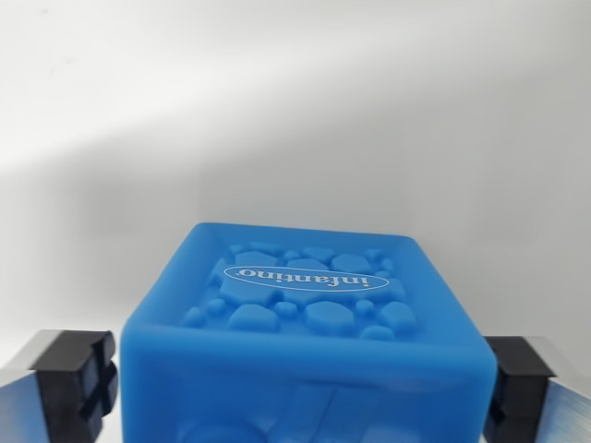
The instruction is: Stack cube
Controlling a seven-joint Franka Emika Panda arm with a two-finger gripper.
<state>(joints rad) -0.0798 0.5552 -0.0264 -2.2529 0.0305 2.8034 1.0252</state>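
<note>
I need to stack the soft blue cube, so I should next grab the cube with my gripper by its opposite sides, on either side of the cube's pebbled front side [307, 291].
A blue soft cube [309, 305] fills the lower middle of the wrist view, its front side embossed with pebble shapes and a white "infantino" oval. My gripper [300, 392] straddles it, with one black finger pad [83, 378] at the wrist view's left and the other [522, 388] at the right. The jaws stand wide apart. A thin sliver of background shows between the left pad and the cube's side, while the right pad sits right at the cube's edge. The cube's top face is cut off by the frame. No second cube is in view.
A plain white surface [295, 111] stretches behind the cube, with a soft shadow band across it.
</note>
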